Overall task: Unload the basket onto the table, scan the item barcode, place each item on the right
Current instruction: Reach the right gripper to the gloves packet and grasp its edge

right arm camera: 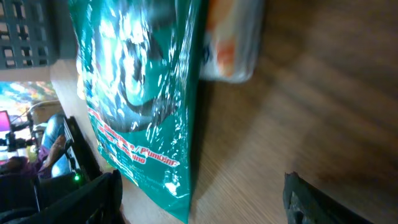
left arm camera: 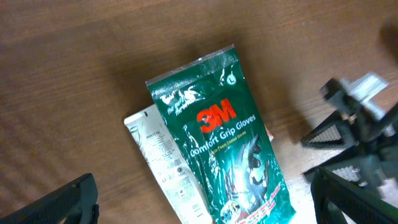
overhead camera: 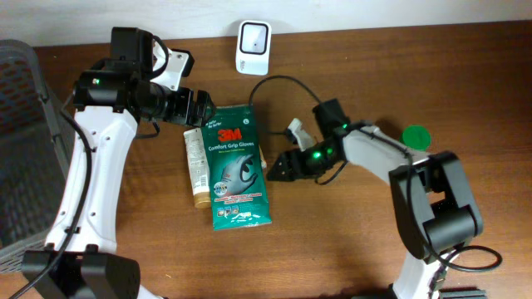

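Next, my right gripper grabs the gloves packet's long edge beside the orange-and-white item. Then it flips the packet for barcode scanning.
A green 3M Comfort Grip Gloves packet (overhead camera: 237, 166) lies flat on the wooden table, printed side up; no barcode shows on it. My left gripper (overhead camera: 195, 106) hovers open above the packet's top left corner; in the left wrist view the packet (left arm camera: 224, 143) lies between and beyond the wide-apart fingers (left arm camera: 56, 202). My right gripper (overhead camera: 278, 170) sits low at the packet's right edge, open. In the right wrist view, the lower corner of the packet (right arm camera: 137, 93) reaches in between the fingers (right arm camera: 81, 199) without being pinched. A white scanner (overhead camera: 253, 47) stands at the table's back edge.
A cream tube (overhead camera: 196, 170) lies against the packet's left side. An orange-and-white item (right arm camera: 233, 43) is tucked under the packet's right edge. A green disc (overhead camera: 416, 135) lies at the right. A dark plastic basket (overhead camera: 21, 141) stands at the table's left side.
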Controlling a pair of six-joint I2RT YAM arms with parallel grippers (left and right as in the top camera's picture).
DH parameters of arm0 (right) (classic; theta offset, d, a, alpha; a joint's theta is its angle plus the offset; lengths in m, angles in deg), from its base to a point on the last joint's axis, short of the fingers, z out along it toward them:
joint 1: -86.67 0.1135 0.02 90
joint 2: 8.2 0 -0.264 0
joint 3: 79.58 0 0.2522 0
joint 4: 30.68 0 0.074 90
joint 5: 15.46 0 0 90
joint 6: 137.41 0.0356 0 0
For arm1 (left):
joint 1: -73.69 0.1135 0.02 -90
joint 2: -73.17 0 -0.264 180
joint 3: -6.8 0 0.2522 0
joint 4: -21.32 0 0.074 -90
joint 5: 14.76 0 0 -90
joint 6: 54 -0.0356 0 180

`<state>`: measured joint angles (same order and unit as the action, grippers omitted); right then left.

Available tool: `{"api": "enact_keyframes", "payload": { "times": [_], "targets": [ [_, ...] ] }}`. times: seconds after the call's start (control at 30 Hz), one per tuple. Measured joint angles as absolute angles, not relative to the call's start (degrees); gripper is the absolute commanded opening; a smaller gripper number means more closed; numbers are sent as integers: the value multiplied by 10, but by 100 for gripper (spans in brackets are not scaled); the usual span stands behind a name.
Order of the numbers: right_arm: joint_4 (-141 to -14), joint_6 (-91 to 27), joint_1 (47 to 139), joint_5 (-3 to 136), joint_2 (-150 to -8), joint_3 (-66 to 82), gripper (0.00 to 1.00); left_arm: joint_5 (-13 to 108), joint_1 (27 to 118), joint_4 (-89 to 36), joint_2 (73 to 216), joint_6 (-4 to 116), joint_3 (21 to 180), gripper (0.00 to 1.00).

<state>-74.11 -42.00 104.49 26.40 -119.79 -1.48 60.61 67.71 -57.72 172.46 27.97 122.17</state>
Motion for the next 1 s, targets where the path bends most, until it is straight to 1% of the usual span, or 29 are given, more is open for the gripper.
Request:
{"api": "enact_keyframes", "payload": {
  "times": [0.27,0.33,0.4,0.43,0.5,0.53,0.57,0.6,0.63,0.7,0.73,0.87,1.0],
  "targets": [
    [-581,-293,1078,235,-1195,-83,78,606,677,-578,1725,280,1222,99],
    [-529,-253,1105,231,-1195,-98,78,606,677,-578,1725,280,1222,99],
    [-499,-214,1135,237,-1195,-105,74,606,677,-578,1725,280,1222,99],
    [-486,-199,1145,242,-1196,-106,71,606,677,-578,1725,280,1222,99],
    [-453,-160,1164,244,-1210,-106,58,606,677,-578,1725,280,1222,100],
    [-445,-144,1168,244,-1216,-106,49,606,677,-578,1725,280,1222,99],
    [-439,-127,1168,245,-1221,-105,43,606,677,-578,1725,280,1222,99],
    [-435,-117,1167,243,-1226,-105,32,606,677,-578,1725,280,1222,99],
    [-433,-109,1164,242,-1232,-106,19,606,677,-577,1725,280,1222,99],
    [-435,-99,1159,252,-1236,-107,7,606,677,-578,1725,280,1222,99],
    [-439,-95,1156,255,-1240,-107,4,606,677,-577,1725,280,1222,99],
    [-458,-98,1140,256,-1238,-108,4,606,677,-578,1725,280,1222,99],
    [-553,-141,1111,290,-1174,-114,4,606,677,-577,1725,280,1222,99]
  ]
}}
